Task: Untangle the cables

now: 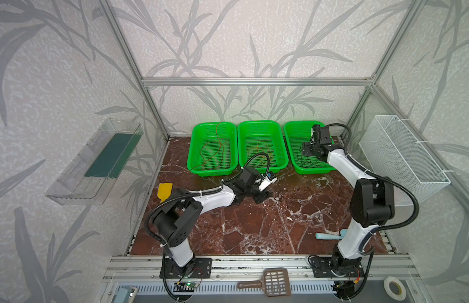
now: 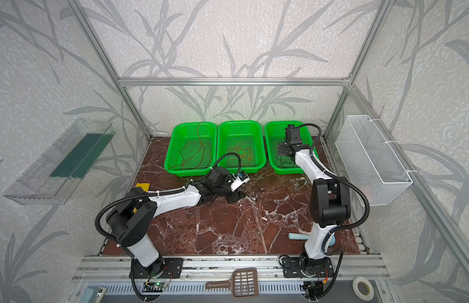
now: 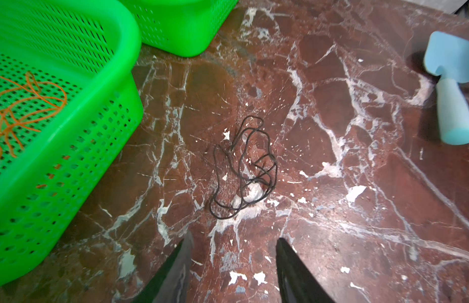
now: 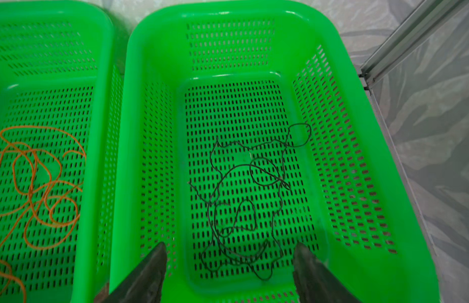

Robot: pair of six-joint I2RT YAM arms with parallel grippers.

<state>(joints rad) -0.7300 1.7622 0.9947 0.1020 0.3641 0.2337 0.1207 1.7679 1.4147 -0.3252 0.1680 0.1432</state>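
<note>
The left gripper grabs the thin black cable (image 3: 243,168) by a single outer part next, which leaves the heap of cable free for my right gripper to untangle.
A thin black cable (image 3: 243,168) lies bunched on the marble table just ahead of my left gripper (image 3: 233,240), which is open with nothing between its fingers. My right gripper (image 4: 230,246) is also open and empty. It hovers over the right green basket (image 4: 138,131), where another black cable (image 4: 243,204) lies loosely looped on the floor. An orange cable (image 4: 39,189) rests in the middle basket (image 1: 259,123). The red-brown cable (image 1: 215,154) lies in the left basket (image 1: 215,173), with one end trailing over its front rim.
The three baskets stand side by side at the back of the table. A blue scoop (image 3: 453,86) lies near the right arm's base and a yellow spatula (image 1: 165,190) at the table's left edge. A white wire basket (image 1: 404,157) hangs on the right wall.
</note>
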